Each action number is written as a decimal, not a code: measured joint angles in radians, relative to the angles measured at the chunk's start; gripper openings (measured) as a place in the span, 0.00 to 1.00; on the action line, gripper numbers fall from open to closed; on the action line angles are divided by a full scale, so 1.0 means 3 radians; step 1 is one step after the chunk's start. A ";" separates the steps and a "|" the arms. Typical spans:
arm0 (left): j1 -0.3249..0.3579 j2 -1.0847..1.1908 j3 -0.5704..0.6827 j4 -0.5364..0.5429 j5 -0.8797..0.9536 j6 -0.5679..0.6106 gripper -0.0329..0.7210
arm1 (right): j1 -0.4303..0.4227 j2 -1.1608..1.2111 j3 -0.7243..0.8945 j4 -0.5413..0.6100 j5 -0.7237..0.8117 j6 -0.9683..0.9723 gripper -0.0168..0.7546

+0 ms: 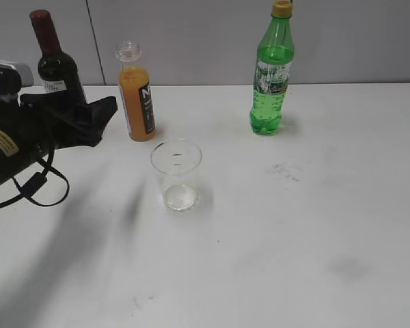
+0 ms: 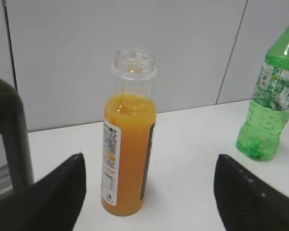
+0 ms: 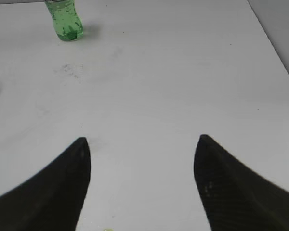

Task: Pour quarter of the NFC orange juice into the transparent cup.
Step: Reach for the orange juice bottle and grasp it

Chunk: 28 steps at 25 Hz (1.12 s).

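Note:
My left gripper needs to grab the bottle next, upright around its labeled body [image 1: 138, 102], because juice is up near its open neck [image 1: 132, 71].
The NFC orange juice bottle [image 1: 137, 96] stands upright and uncapped at the back left of the white table; it also shows in the left wrist view [image 2: 127, 144]. The transparent cup [image 1: 176, 174] stands empty in front of it, slightly right. My left gripper [image 1: 99, 116] is open, just left of the bottle and apart from it; in the left wrist view [image 2: 149, 159] the bottle stands ahead of the two jaws, nearer the left one. My right gripper [image 3: 142, 142] is open and empty over bare table; it does not show in the exterior view.
A dark wine bottle with a red top [image 1: 55, 65] stands behind my left gripper. A green soda bottle [image 1: 271, 75] stands at the back right, also in the right wrist view [image 3: 65, 21]. A grey wall [image 1: 205, 34] backs the table [image 1: 294, 239].

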<state>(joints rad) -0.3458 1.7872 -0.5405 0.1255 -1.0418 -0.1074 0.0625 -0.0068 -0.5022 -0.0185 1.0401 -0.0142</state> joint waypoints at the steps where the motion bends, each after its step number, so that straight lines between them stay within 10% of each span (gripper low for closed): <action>1: 0.0058 0.0073 -0.0016 0.0088 -0.0047 -0.0025 0.88 | 0.0000 0.0000 0.0000 0.0000 0.0000 0.0000 0.69; 28: 0.0207 0.1492 -0.1531 0.0464 0.0327 -0.0033 0.95 | 0.0000 0.0000 0.0000 0.0003 0.0000 0.0003 0.69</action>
<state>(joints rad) -0.2836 2.2349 -0.9999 0.2648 -0.9437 -0.1172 0.0625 -0.0068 -0.5022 -0.0176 1.0401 -0.0134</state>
